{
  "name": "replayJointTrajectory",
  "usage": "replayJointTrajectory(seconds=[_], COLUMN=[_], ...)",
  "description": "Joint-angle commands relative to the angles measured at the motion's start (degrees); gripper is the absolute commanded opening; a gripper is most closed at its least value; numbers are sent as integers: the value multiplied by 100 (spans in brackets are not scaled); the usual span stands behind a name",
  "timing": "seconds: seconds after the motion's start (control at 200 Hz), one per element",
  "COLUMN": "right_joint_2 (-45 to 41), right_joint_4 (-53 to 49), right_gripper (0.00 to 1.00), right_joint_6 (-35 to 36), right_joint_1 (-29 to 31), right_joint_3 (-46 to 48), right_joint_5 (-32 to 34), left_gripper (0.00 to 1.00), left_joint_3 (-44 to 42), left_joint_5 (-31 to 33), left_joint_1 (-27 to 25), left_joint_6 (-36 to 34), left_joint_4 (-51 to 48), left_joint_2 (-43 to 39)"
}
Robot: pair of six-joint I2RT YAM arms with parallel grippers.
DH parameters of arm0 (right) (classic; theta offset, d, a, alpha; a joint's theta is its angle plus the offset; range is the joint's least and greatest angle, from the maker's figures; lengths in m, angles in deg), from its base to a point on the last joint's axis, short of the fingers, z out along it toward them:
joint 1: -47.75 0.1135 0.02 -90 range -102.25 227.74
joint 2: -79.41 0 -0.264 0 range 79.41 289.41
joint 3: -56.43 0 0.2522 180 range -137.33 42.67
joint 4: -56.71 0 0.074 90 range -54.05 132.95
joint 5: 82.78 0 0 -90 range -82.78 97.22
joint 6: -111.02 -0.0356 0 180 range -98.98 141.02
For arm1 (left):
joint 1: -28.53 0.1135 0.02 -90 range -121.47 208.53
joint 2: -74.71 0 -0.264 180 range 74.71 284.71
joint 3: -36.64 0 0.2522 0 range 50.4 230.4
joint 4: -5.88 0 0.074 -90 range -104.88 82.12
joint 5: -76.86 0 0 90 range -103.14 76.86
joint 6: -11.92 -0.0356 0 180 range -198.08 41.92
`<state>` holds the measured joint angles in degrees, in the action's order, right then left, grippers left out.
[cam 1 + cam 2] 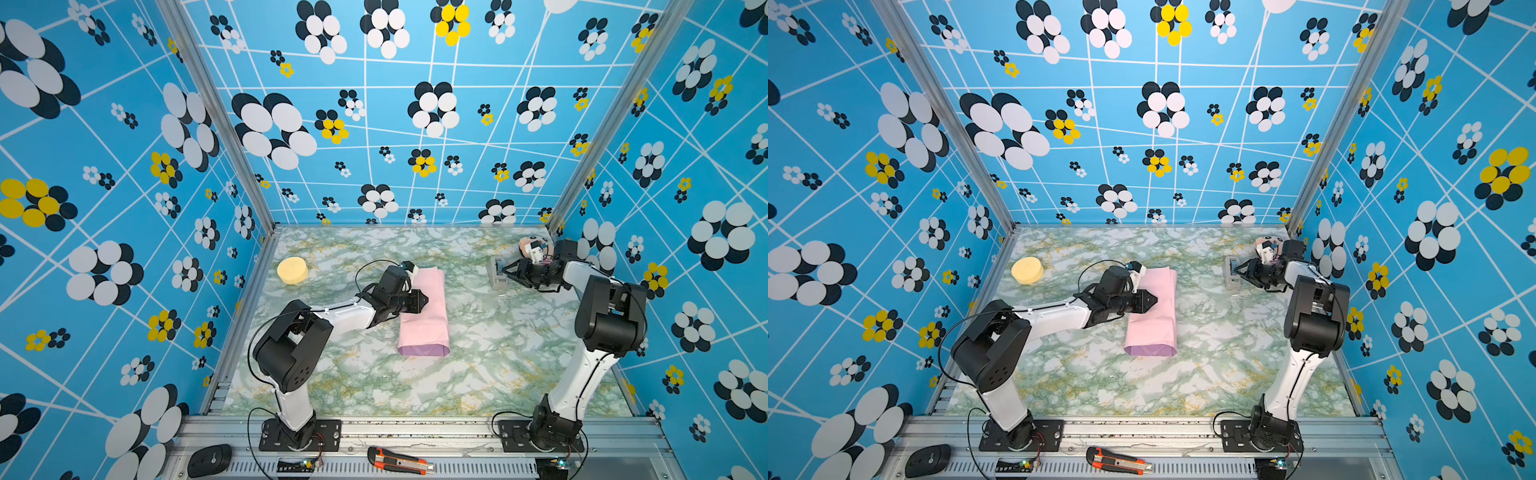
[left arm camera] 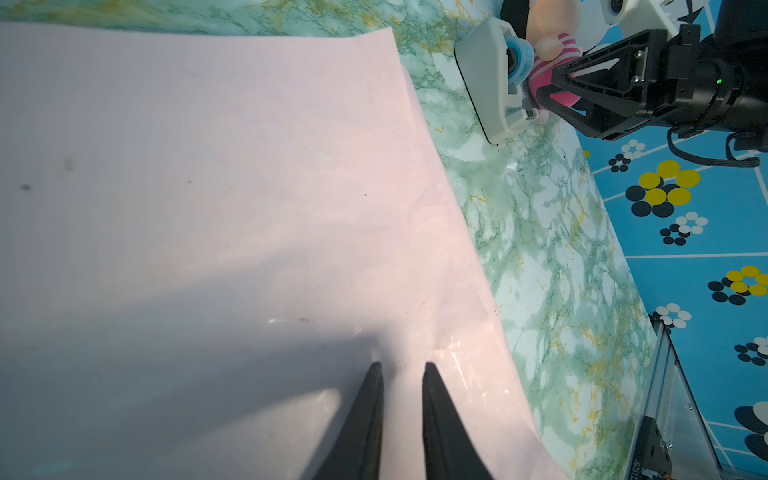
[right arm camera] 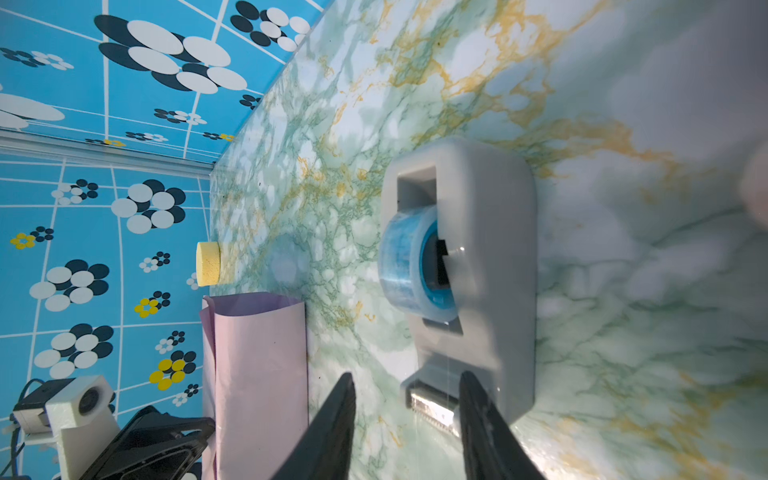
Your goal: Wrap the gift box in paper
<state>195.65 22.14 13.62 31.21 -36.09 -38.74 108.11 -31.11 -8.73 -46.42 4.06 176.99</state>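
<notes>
The loose end of the tape is at the dispenser's cutter, so my right gripper will grab it there next. It will then pull out a piece of tape for wrapping.
The paper (image 1: 424,320) (image 1: 1152,320) lies mid-table folded into a long flat pale pink sleeve, with its lilac side showing at the near open end. The gift box is hidden. My left gripper (image 1: 426,300) (image 1: 1156,300) rests on top of the sleeve from its left edge. In the left wrist view the left gripper (image 2: 402,365) has its jaws a narrow gap apart, tips down on the paper (image 2: 208,166), nothing between them. My right gripper (image 1: 503,269) (image 3: 407,376) is open at the cutter end of the grey tape dispenser (image 3: 490,270), holding nothing.
The tape dispenser (image 1: 496,276) (image 1: 1231,278) stands at the back right, with a small doll (image 1: 534,247) behind it by the corner. A round yellow sponge (image 1: 292,270) sits at the back left. An orange utility knife (image 1: 399,460) lies on the front rail.
</notes>
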Motion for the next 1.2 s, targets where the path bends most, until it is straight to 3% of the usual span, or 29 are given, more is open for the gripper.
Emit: replayJointTrajectory(seconds=[0.0,0.88,1.065,1.195], right_joint_2=[170,1102,1237,1248], right_joint_4=[-255,-772,-929,-1027], right_gripper=[43,35,29,19], right_joint_6=[199,536,594,615], right_joint_1=[10,27,53,54], right_joint_3=[-207,-925,-1096,-1163], right_joint_5=[-299,-1039,-1117,-1125], left_gripper=[21,21,21,21], left_joint_3=[-182,-150,-141,-129], left_joint_5=[303,347,346,347], left_joint_1=[17,17,17,17], left_joint_6=[-120,-150,-150,-150], left_joint_4=[-799,-869,-877,-886], left_joint_2=[72,55,64,73])
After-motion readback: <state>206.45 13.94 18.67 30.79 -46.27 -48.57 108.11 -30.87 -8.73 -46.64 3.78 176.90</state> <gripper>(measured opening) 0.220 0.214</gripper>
